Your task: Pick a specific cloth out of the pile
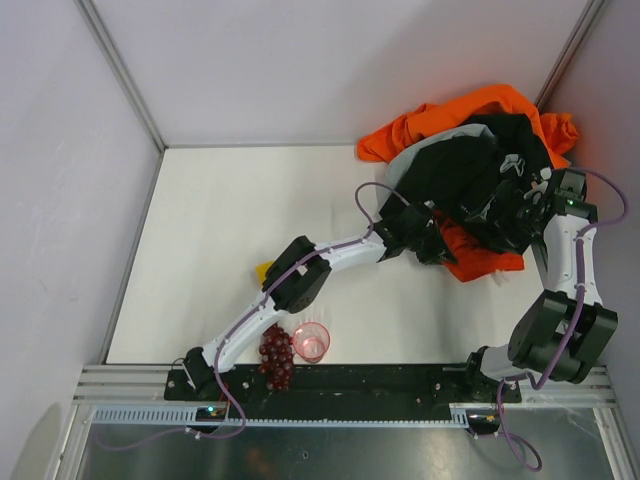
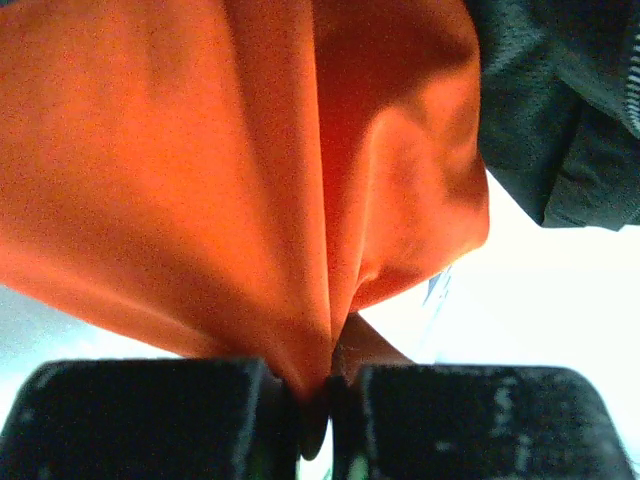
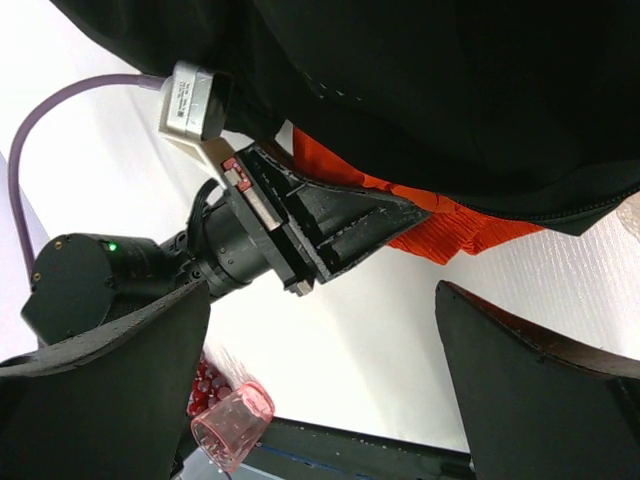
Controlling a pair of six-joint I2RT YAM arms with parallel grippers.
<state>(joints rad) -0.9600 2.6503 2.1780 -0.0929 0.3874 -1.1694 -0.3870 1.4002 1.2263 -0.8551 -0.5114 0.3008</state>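
The left gripper's fingers are closed over a gathered fold of the cloth [image 2: 250, 180], so the cloth would come up, trailing from the pile, if the left gripper lifted now.
The cloth [image 2: 250, 180] is orange-red fabric, and its fold is pinched between the jaws of my left gripper [image 2: 328, 400], which is shut on it. In the top view it [image 1: 482, 262] sticks out from the near edge of the pile, under the black garment [image 1: 480, 180]; my left gripper [image 1: 440, 245] is at its left edge. A large bright orange garment [image 1: 470, 115] and a light grey one [image 1: 412, 160] lie behind. My right gripper [image 3: 322, 300] is open and empty, just right of the left gripper [image 3: 370, 225], with the cloth [image 3: 450, 235] and the black garment [image 3: 450, 90] ahead of it.
A clear pink cup [image 1: 312, 341] and a bunch of dark red grapes [image 1: 277, 355] lie near the table's front edge, beside the left arm. A small yellow object [image 1: 263, 269] sits left of that arm. Walls close in the table at the left, back and right.
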